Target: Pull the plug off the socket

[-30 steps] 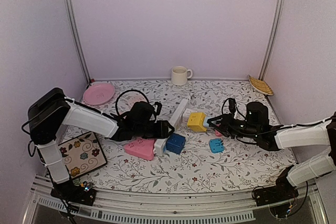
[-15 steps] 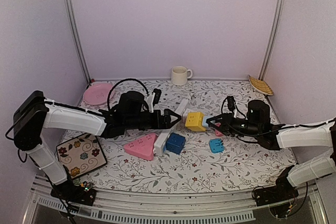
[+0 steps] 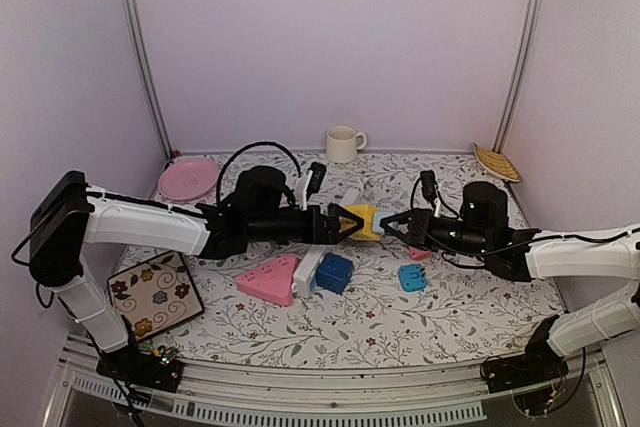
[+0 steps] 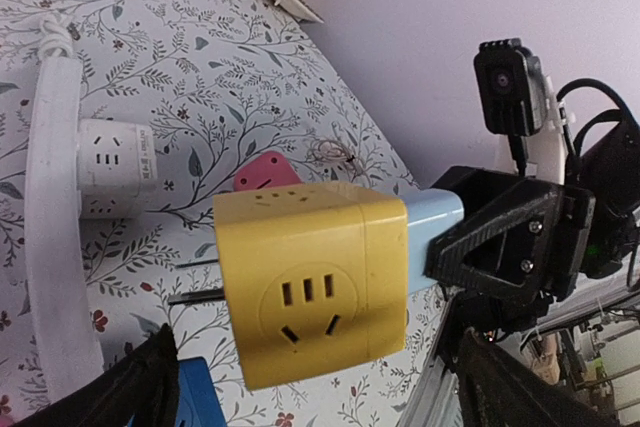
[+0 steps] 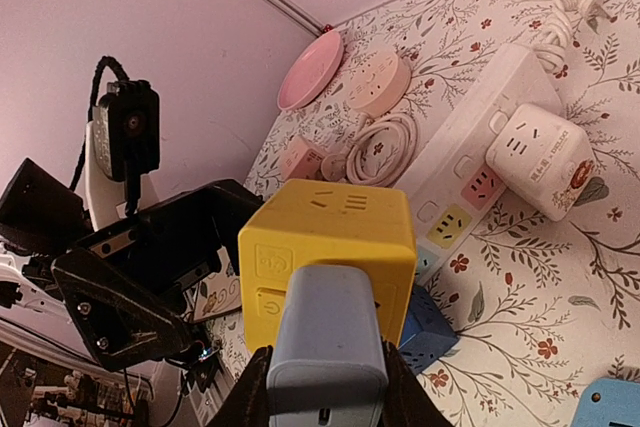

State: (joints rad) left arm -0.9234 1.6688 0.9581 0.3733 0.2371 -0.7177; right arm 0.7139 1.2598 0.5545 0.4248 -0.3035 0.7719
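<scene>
The yellow cube socket needs to be grabbed next by my left gripper across its body (image 3: 362, 222) (image 4: 312, 280), which is free of the light blue plug, so that the two can be pulled apart.
A yellow cube socket (image 3: 363, 221) hangs above the table with a light blue plug (image 3: 386, 228) stuck in its right face. My right gripper (image 3: 397, 228) is shut on the plug; in the right wrist view the plug (image 5: 329, 348) sits between my fingers with the cube (image 5: 330, 235) beyond it. My left gripper (image 3: 347, 223) is open. In the left wrist view its jaws stand wide on either side of the cube (image 4: 310, 282), not touching it, and the plug (image 4: 436, 227) and the right gripper's black fingers (image 4: 500, 247) show behind.
Below lie a white power strip (image 3: 322, 247), a blue cube (image 3: 335, 272), a pink wedge socket (image 3: 268, 280), a small blue adapter (image 3: 412, 277) and a white cube adapter (image 4: 115, 162). A pink plate (image 3: 188, 179), a mug (image 3: 343, 143) and a patterned tile (image 3: 155, 292) stand further off.
My left gripper rose from the white power strip and moved right to the yellow cube. My right gripper carried cube and plug up and left to meet it.
</scene>
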